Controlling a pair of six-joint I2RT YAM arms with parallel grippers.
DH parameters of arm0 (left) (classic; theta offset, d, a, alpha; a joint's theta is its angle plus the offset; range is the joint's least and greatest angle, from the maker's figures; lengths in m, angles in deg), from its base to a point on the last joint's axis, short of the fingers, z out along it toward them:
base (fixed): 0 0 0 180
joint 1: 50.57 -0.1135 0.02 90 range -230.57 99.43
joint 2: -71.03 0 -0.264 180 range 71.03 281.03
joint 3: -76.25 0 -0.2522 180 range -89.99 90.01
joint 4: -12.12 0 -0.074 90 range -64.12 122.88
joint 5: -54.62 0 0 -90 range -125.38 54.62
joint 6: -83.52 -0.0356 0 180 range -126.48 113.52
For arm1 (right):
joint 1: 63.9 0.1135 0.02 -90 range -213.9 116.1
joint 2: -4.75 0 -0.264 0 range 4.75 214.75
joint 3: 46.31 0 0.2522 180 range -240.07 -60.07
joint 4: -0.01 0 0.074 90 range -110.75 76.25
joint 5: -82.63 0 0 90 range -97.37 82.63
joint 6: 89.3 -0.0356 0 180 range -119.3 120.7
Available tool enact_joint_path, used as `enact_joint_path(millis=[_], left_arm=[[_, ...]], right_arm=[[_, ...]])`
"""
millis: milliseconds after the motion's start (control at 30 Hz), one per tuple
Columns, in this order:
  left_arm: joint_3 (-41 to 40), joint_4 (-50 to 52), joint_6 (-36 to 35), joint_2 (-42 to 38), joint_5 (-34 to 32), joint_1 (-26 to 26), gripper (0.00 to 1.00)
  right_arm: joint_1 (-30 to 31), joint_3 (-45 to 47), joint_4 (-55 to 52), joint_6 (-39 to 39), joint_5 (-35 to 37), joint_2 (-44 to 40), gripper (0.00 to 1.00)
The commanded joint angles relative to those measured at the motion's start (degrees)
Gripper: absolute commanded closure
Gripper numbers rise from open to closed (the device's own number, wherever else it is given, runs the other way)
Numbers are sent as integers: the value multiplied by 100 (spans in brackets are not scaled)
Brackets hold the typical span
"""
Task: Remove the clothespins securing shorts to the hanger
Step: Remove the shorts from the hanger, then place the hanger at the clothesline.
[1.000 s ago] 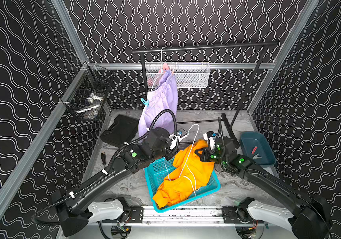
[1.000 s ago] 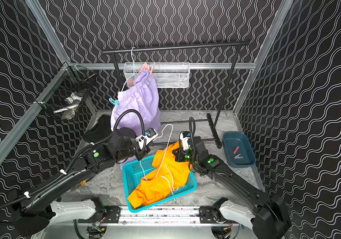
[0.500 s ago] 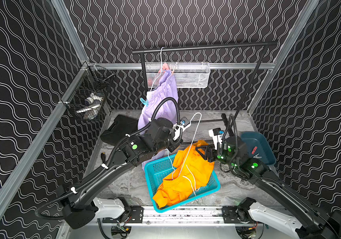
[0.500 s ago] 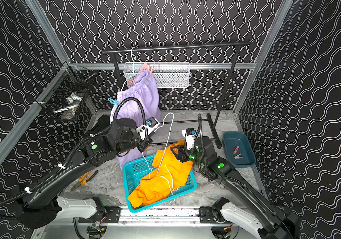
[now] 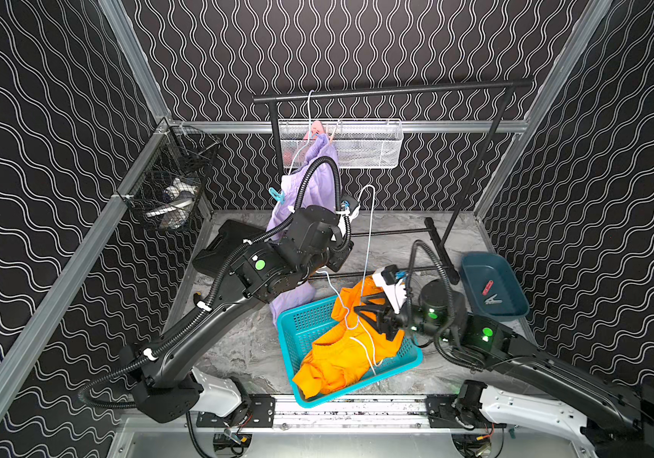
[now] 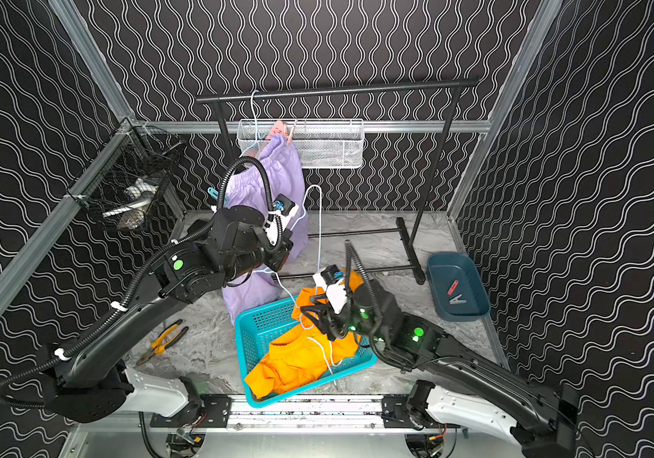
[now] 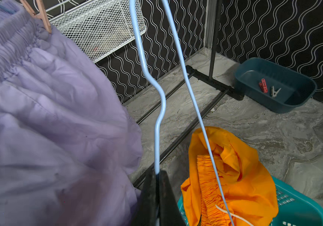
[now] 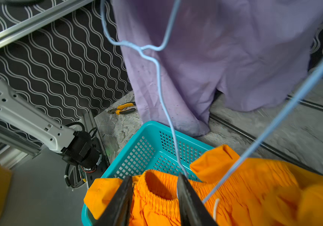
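Observation:
I will next grab the light-blue hanger (image 7: 157, 121) with my right gripper by its side wire below its twisted neck, so the hanger's hook stays free to hang on the bar.
My left gripper (image 7: 156, 173) is shut on a light-blue wire hanger (image 7: 157, 121) whose lower end reaches down into the orange shorts (image 5: 337, 357). Those shorts lie bunched in a teal basket (image 5: 297, 321). My right gripper (image 8: 154, 177) is open just above their waistband (image 8: 156, 193), with the hanger wire (image 8: 160, 82) passing beside one finger. Lilac shorts (image 5: 317, 186) hang from another hanger on the rail, with a light blue clothespin (image 5: 276, 195) on their side and a pinkish one (image 7: 43, 19) at the top. A red clothespin (image 5: 487, 287) and a whitish one (image 5: 490, 300) lie in the dark blue tray (image 5: 480, 269).
A black garment rack (image 5: 381, 91) stands at the back with a white wire basket (image 5: 361, 146) behind it. A black mesh basket (image 5: 171, 186) hangs on the left wall. Yellow pliers (image 6: 163, 343) and a black case (image 5: 230, 238) lie on the floor at the left.
My right gripper has opened and moved to the left and toward the front, over the orange shorts. The left gripper has risen with the hanger.

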Motion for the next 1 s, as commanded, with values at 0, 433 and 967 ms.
enact_joint_path(millis=[0,433,967], left_arm=[[113,163,305,43,-109,5,100],[212,291,471,10,11,9,100],[415,266,492,123,-171,2,63]], right_arm=[[174,-165,765,424,632,373,56],[186,-675,1572,878,599,1569,53],[180,-667,1433,215,226,1495,100]])
